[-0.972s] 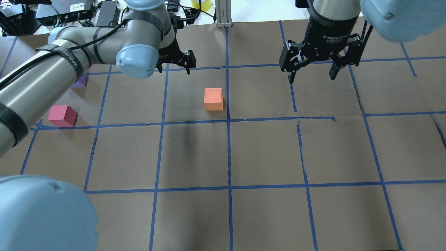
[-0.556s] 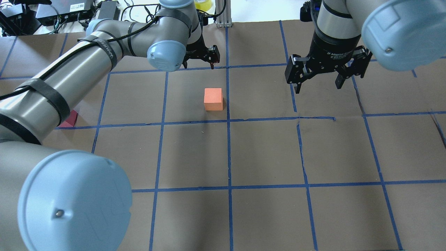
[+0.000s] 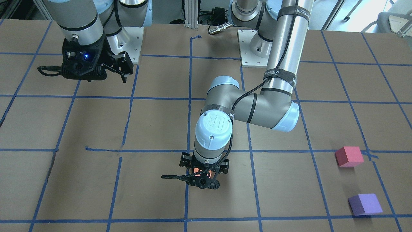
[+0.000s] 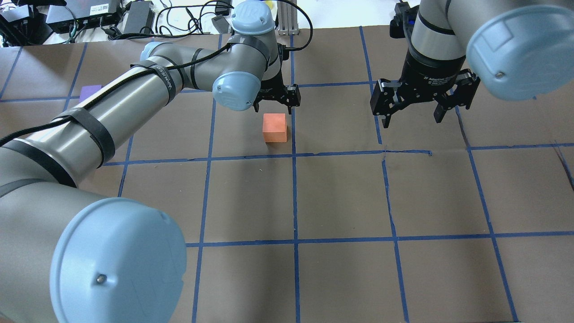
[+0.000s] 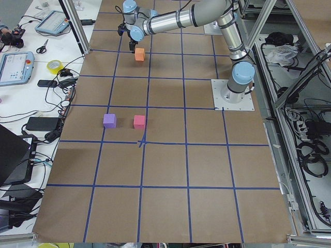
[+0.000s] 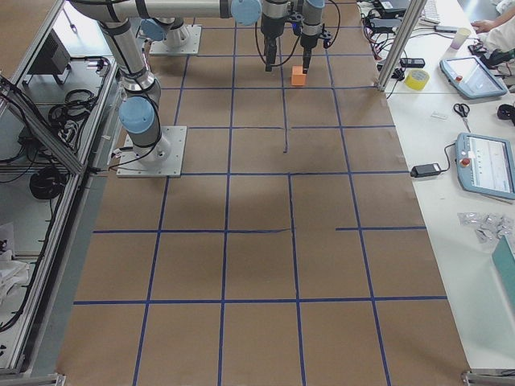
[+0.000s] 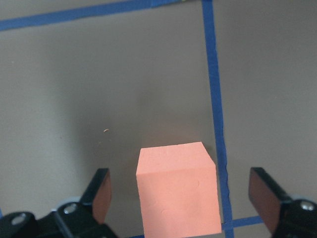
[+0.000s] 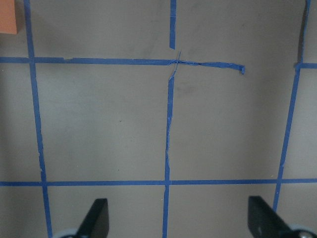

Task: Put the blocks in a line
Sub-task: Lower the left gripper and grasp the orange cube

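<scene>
I will grab the orange block by its two opposite sides with my left gripper next. Then I can set the orange block (image 4: 274, 127) in line with the other blocks.
The orange block (image 4: 274, 127) sits on the brown table near its middle, next to a blue tape line. My left gripper (image 4: 274, 102) hovers over it, open. In the left wrist view the orange block (image 7: 177, 191) lies between the open fingers (image 7: 98, 196) with a gap on each side. My right gripper (image 4: 412, 119) is open and empty, well to the right of the block. The pinkish-red block (image 3: 349, 156) and the purple block (image 3: 365, 204) stand apart on my left side. In the overhead view the purple block (image 4: 89, 92) shows, and my left arm hides the pinkish-red one.
Blue tape (image 4: 293, 193) marks a grid on the brown paper, with a torn strip (image 4: 406, 152) below the right gripper. An aluminium post (image 4: 287, 18) and cables stand at the far edge. Tablets and a yellow tape roll (image 5: 54, 65) lie on a side bench.
My left arm has swung right from the far left, and its gripper now hovers over the orange block. It now hides the pinkish-red block. My right gripper has come slightly nearer and lower.
</scene>
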Controlling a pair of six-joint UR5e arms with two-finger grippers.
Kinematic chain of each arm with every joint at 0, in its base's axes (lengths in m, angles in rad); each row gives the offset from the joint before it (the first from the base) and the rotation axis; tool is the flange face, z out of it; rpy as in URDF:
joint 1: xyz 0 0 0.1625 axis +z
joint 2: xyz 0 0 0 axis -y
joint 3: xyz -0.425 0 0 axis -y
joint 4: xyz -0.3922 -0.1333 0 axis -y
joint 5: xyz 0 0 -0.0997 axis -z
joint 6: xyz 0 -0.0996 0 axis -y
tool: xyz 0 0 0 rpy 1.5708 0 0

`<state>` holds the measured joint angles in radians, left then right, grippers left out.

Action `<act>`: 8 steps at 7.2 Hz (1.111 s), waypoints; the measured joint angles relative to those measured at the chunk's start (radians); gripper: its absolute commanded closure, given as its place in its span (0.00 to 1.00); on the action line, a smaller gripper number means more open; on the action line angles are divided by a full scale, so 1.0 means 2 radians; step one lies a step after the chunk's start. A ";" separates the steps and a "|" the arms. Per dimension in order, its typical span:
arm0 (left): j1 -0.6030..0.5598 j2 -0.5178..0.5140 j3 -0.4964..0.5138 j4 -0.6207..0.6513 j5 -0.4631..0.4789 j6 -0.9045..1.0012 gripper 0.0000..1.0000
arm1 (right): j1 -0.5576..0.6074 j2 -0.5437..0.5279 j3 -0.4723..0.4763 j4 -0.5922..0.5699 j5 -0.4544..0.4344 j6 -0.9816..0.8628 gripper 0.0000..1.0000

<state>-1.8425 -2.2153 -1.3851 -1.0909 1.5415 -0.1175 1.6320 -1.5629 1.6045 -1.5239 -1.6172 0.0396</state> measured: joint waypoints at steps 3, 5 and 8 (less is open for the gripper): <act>0.000 -0.002 -0.021 0.003 0.002 -0.008 0.00 | -0.015 -0.007 0.009 -0.001 0.007 -0.003 0.00; 0.000 -0.002 -0.036 0.006 0.000 -0.018 0.00 | -0.020 -0.006 0.010 -0.002 0.007 -0.004 0.00; -0.001 -0.004 -0.038 0.025 -0.001 -0.027 0.04 | -0.032 -0.004 0.010 0.001 0.009 -0.004 0.00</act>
<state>-1.8437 -2.2236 -1.4615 -1.0401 1.5399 -0.1717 1.5670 -1.5706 1.6244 -1.5224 -1.5993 0.0312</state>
